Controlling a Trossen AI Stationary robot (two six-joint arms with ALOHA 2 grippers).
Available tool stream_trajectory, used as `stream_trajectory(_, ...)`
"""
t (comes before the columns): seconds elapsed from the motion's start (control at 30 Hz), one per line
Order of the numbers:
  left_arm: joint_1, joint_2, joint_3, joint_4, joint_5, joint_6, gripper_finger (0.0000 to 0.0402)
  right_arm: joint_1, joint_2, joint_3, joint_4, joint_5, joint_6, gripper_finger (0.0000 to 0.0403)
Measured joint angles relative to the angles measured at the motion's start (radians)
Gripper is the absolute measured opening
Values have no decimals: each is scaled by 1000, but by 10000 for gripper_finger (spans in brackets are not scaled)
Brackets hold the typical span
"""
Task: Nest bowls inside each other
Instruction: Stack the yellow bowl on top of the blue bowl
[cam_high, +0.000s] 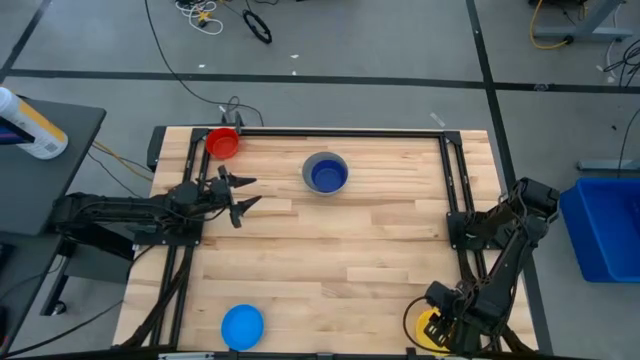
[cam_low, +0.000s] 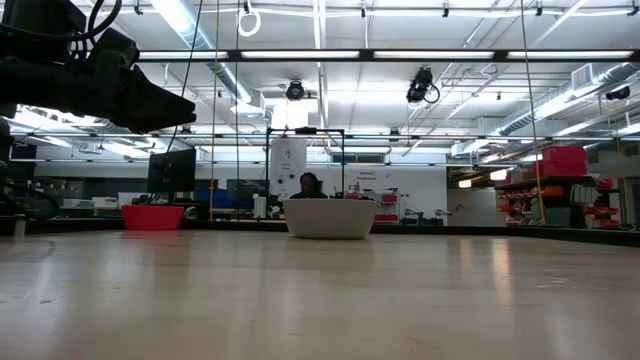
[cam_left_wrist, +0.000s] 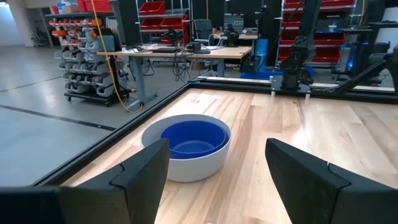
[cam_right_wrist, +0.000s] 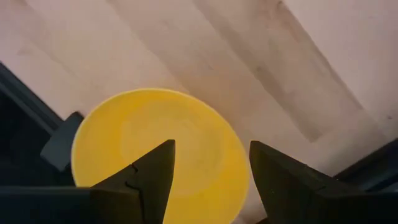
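Note:
My right gripper grabs the yellow bowl (cam_right_wrist: 155, 149) by its rim (cam_right_wrist: 241, 144) next, to nest it inside the dark blue bowl.
A grey bowl (cam_high: 325, 173) stands on its base at the table's far middle, and a dark blue bowl (cam_left_wrist: 189, 140) sits nested inside it. In the far left corner is a red bowl (cam_high: 222, 143). A light blue bowl (cam_high: 241, 327) lies near the front left edge. At the near right, a yellow bowl (cam_right_wrist: 155, 149) rests on the table under my right gripper (cam_right_wrist: 211, 168). That gripper points down, open, with the bowl's rim below the gap between its fingers. My left gripper (cam_high: 240, 195) is level and open, left of the grey bowl and aimed at it.
A black frame (cam_high: 452, 170) runs along the table's far, left and right sides. The yellow bowl lies close to the frame's near right corner. Bare wood spans the middle of the table (cam_high: 340, 260) between the bowls.

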Motion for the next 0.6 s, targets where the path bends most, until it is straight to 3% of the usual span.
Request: stream_trajectory(0.6,0,0,0,0,26,-8,274,0,14,0,-3,2,-3,213)
